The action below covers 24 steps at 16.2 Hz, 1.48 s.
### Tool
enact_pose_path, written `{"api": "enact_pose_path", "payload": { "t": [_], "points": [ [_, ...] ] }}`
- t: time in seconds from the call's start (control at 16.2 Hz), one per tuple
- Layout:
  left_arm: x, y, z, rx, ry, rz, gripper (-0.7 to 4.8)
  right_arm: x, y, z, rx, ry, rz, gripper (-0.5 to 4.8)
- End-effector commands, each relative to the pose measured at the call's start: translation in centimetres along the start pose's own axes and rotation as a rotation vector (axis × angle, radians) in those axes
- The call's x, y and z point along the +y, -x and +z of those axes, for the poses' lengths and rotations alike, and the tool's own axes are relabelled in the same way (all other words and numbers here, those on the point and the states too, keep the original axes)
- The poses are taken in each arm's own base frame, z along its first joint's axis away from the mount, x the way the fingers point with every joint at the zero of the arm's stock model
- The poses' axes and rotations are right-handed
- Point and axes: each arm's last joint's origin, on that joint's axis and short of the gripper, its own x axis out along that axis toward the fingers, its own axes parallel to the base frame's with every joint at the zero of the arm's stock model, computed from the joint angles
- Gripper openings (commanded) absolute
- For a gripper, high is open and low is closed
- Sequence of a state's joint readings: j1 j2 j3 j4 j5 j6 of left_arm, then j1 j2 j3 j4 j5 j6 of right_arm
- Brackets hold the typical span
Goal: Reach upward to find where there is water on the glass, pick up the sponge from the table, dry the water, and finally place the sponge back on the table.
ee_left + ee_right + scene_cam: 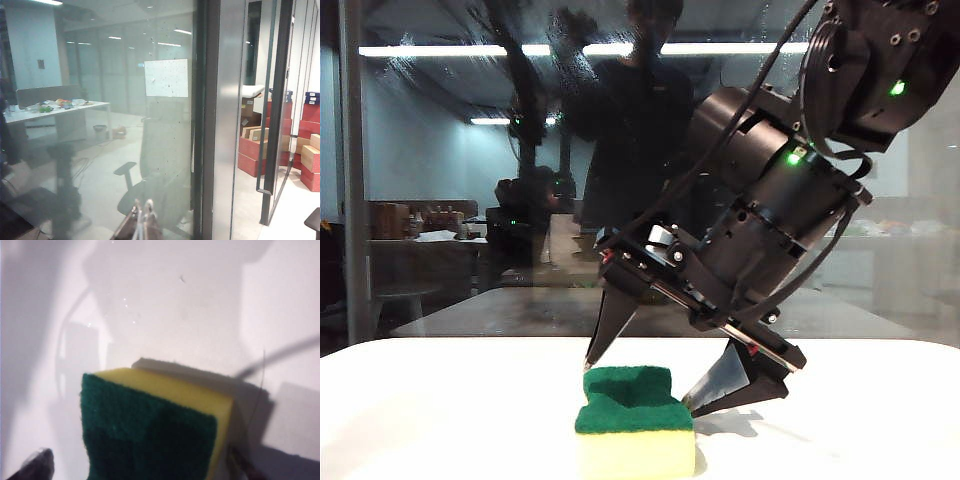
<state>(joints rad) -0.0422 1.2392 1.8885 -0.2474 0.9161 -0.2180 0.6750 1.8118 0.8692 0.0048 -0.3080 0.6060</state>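
Observation:
I should next use my right gripper to dry the water on the glass with the sponge, grabbing the sponge by its narrowed middle (631,390).
The sponge (632,420), yellow foam under a dark green top, lies on the white table (440,400) near the front edge. My right gripper (638,385) points down over it, open, with one fingertip (590,362) beside the sponge's far left corner and the other (692,403) at its right side. In the right wrist view the sponge (150,425) fills the space between the fingers (35,467). The glass (440,150) rises behind the table, with droplets and streaks near its top. My left gripper (143,212) is raised clear of the glass (100,125), its fingertips together and nothing between them.
A dark vertical frame bar (353,170) stands at the glass's left side. The left wrist view shows a grey frame post (220,120) next to the pane and small specks on the glass. The right arm's body and cable (790,180) hang over the table's right half.

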Motion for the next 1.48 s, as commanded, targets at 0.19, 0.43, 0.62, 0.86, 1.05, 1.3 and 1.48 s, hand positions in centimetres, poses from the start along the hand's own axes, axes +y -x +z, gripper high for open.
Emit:
{"api": "enact_pose_path", "payload": {
  "t": [0.19,0.43,0.62,0.86,1.05,1.3,1.48],
  "points": [
    [-0.3,0.2,0.3,-0.011,-0.016,-0.006,-0.06,-1.2,-1.1,-2.5,0.169,-0.065,-0.127,4.58],
    [-0.3,0.2,0.4,-0.011,-0.017,-0.006,-0.06,-1.6,-0.9,-3.2,0.236,-0.088,-0.174,3.6],
    [-0.3,0.2,0.4,-0.011,-0.017,-0.006,-0.06,-1.7,-0.8,-3.4,0.254,-0.094,-0.187,2.67],
    [-0.3,0.2,0.3,-0.011,-0.016,-0.006,-0.06,-1.7,-0.8,-3.4,0.254,-0.095,-0.188,0.71],
    [-0.3,0.2,0.3,-0.011,-0.016,-0.006,-0.06,-1.6,-0.9,-3.2,0.234,-0.087,-0.173,-0.09],
    [-0.3,0.2,0.3,-0.011,-0.016,-0.006,-0.06,-1.0,0.0,-2.8,0.207,-0.052,-0.149,-0.09],
    [-0.3,0.2,0.3,-0.01,-0.015,-0.006,-0.06,-0.1,1.8,-1.9,0.143,-0.032,-0.111,-0.09]
  ]
}}
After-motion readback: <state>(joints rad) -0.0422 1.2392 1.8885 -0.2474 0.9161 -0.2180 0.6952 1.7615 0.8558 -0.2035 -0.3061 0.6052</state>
